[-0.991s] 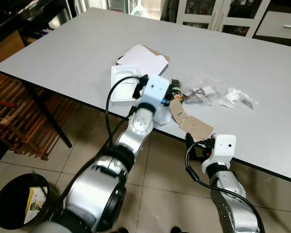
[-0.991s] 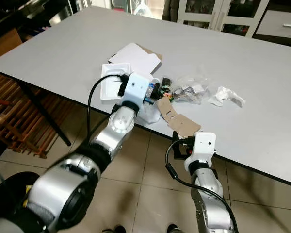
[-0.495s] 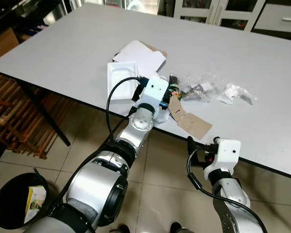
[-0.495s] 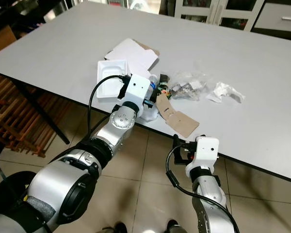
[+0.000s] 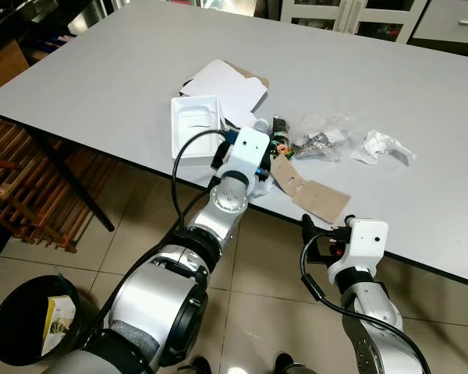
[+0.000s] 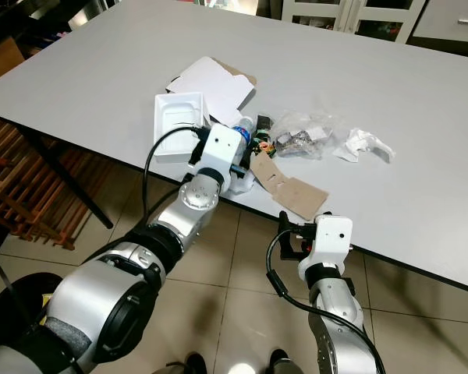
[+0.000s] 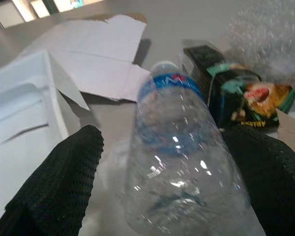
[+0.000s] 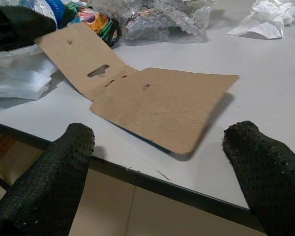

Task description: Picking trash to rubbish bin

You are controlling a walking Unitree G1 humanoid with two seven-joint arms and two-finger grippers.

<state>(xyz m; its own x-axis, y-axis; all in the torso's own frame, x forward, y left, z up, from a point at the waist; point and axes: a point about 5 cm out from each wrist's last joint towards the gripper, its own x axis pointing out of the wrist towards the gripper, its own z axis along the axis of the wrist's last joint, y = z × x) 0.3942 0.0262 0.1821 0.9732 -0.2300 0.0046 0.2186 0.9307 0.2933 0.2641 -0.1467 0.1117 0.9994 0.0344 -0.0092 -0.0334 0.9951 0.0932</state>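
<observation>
The snack pack and white box crowd the bottle's neck. Next, my left gripper picks up the bottle around its lower body (image 7: 184,189), near the bottle's base.
A clear plastic bottle (image 7: 182,162) with a blue label lies on the grey table (image 5: 101,70) near its front edge. My left gripper (image 7: 164,142) is open, one black finger on each side of the bottle; a gap shows beside one finger (image 7: 64,182). The bottle's cap end (image 6: 244,127) pokes out past the left wrist. A bent brown cardboard piece (image 8: 152,103) lies near the table edge. My right gripper (image 8: 162,157) is open at that edge, facing the cardboard and apart from it. The black rubbish bin (image 5: 31,319) stands on the floor at lower left.
On the table lie a white foam tray (image 5: 195,128), a flattened white box (image 5: 226,84), a dark snack pack (image 7: 236,88), clear plastic wrap (image 5: 320,140) and crumpled white paper (image 5: 382,146). A wooden rack (image 5: 23,187) stands under the table's left side.
The view has shifted a little. My right gripper has barely moved. The left gripper has come down around the bottle.
</observation>
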